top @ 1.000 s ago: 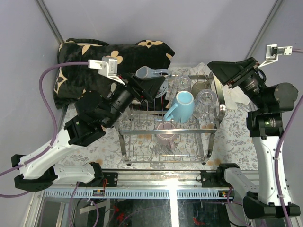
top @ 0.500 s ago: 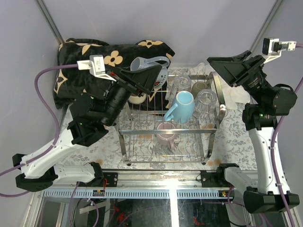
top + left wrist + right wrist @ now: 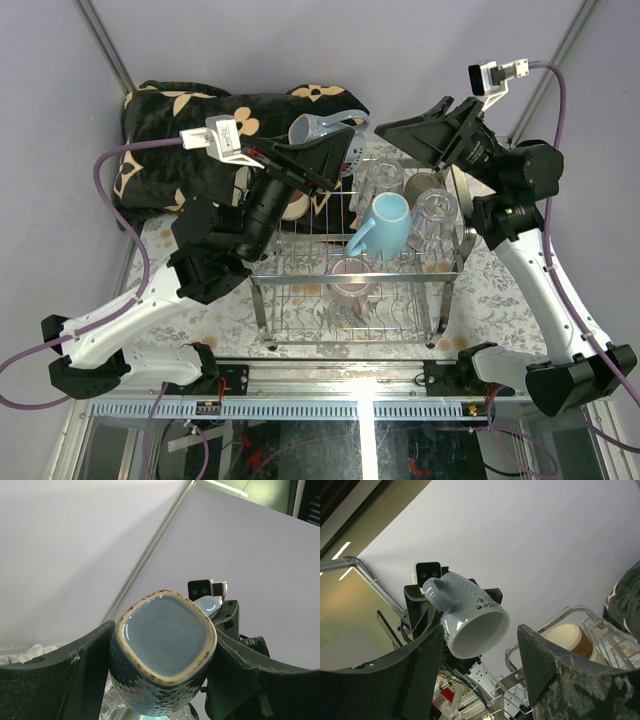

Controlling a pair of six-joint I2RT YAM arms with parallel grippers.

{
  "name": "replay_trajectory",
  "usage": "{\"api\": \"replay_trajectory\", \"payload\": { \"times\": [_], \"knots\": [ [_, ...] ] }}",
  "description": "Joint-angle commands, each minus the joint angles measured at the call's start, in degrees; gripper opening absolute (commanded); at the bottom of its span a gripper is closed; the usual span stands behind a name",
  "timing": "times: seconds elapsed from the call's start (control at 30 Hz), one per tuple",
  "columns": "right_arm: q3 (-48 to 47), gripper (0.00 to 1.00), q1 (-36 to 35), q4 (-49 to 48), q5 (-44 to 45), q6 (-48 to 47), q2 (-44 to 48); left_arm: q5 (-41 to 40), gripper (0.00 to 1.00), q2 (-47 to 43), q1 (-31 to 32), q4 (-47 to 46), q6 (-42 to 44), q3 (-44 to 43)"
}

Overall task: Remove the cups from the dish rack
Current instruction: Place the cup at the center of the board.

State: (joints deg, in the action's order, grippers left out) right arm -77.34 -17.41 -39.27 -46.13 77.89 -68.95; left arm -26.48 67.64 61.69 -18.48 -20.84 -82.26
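The grey-blue mug's rim [image 3: 479,632] is at the mug's opening. My right gripper should grab it there next, so the mug's base stays free to set the mug upright.
My left gripper [image 3: 322,148] is shut on a grey-blue handled mug [image 3: 320,128] and holds it in the air above the back left of the chrome dish rack [image 3: 300,300]. In the left wrist view the mug's square base [image 3: 165,640] sits between my fingers. My right gripper [image 3: 402,140] is open and empty above the rack's back, pointing at the mug; its view shows the mug's open mouth [image 3: 475,627] just beyond the fingers. The rack holds a light blue mug [image 3: 386,222], a pink-mauve mug [image 3: 350,282], two clear glasses [image 3: 436,215], a beige cup [image 3: 424,185] and a cream cup [image 3: 568,637].
A black cushion with tan flowers [image 3: 190,120] lies at the back left. A white cloth [image 3: 495,210] lies right of the rack. The table has a floral cover [image 3: 490,290]. Grey walls close in on three sides.
My left gripper has raised the grey-blue mug and shifted it slightly right. My right arm has swung left and forward, bringing its open gripper over the rack's back toward the mug.
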Motion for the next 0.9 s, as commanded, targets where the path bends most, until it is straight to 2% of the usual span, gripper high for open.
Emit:
{"api": "replay_trajectory", "payload": {
  "times": [0.0, 0.23, 0.67, 0.87],
  "knots": [
    [-2.22, 0.65, -3.05, -2.22, 0.51, -2.37, 0.51, -2.63, 0.00, -0.48, -0.50, -10.56, 2.01, -1.70],
    [-1.75, 0.59, -7.92, -4.83, 2.46, -2.06, -0.66, -3.57, 0.00, 0.08, -0.77, -11.82, 2.19, -1.61],
    [-6.02, 0.57, -13.65, -7.05, 3.97, -2.03, -4.20, -3.87, 0.00, 0.28, -1.32, -11.68, 0.93, -1.16],
    [-6.89, 0.42, -15.98, -7.76, 4.64, -2.20, -5.34, -3.87, 0.00, 0.25, -1.38, -11.65, 0.06, -0.60]
  ]
}}
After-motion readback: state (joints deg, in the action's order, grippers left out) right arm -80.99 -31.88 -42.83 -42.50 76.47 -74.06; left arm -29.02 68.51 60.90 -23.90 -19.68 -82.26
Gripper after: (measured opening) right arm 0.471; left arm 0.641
